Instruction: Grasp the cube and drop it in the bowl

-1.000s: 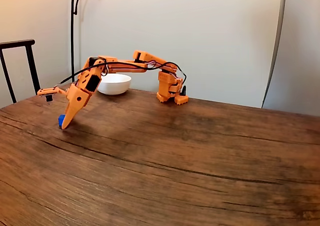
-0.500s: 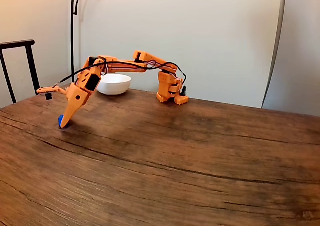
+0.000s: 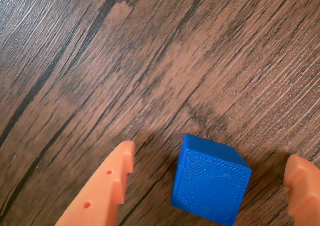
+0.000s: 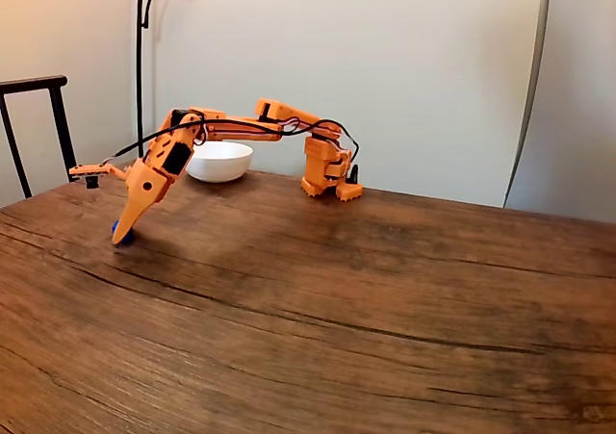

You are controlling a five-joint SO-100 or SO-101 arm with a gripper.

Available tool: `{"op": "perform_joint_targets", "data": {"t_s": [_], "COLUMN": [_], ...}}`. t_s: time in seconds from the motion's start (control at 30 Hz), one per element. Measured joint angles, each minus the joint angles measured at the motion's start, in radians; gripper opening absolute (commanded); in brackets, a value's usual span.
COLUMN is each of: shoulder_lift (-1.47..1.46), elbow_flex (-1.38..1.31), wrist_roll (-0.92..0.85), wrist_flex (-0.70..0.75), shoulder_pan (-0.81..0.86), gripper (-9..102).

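My gripper should next grab the blue cube by its two opposite sides, then drop it in the bowl.
In the wrist view the small blue cube rests on the wooden table, tilted a little, between my two orange fingers. My gripper is open, and a gap shows on each side of the cube: the left finger stands clear of it, and so does the right finger. In the fixed view my gripper points down at the table's left side, with the cube peeking out beside the fingertip. The white bowl sits behind the arm at the table's far edge.
The arm's orange base stands at the far edge, right of the bowl. A black chair back rises at the left, and a dark lamp pole stands behind the table. The wooden tabletop stretches wide towards the front and right.
The gripper has shifted slightly to the left around the cube, and its finger now hides more of it. The cube stays on the table.
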Motion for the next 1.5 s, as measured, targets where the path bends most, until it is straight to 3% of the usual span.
{"op": "perform_joint_targets", "data": {"t_s": [0.23,0.47,1.2,1.37,1.5], "shoulder_lift": [0.002,0.003,-0.029,-0.031,-0.031], "elbow_flex": [0.009,0.012,0.003,-0.005,-0.005], "wrist_roll": [0.0,0.0,0.018,0.018,0.018], "wrist_flex": [0.0,0.002,0.0,0.061,0.069], "shoulder_pan": [0.0,0.008,0.008,0.005,0.002], "gripper": [40,30,30,30,22]}}
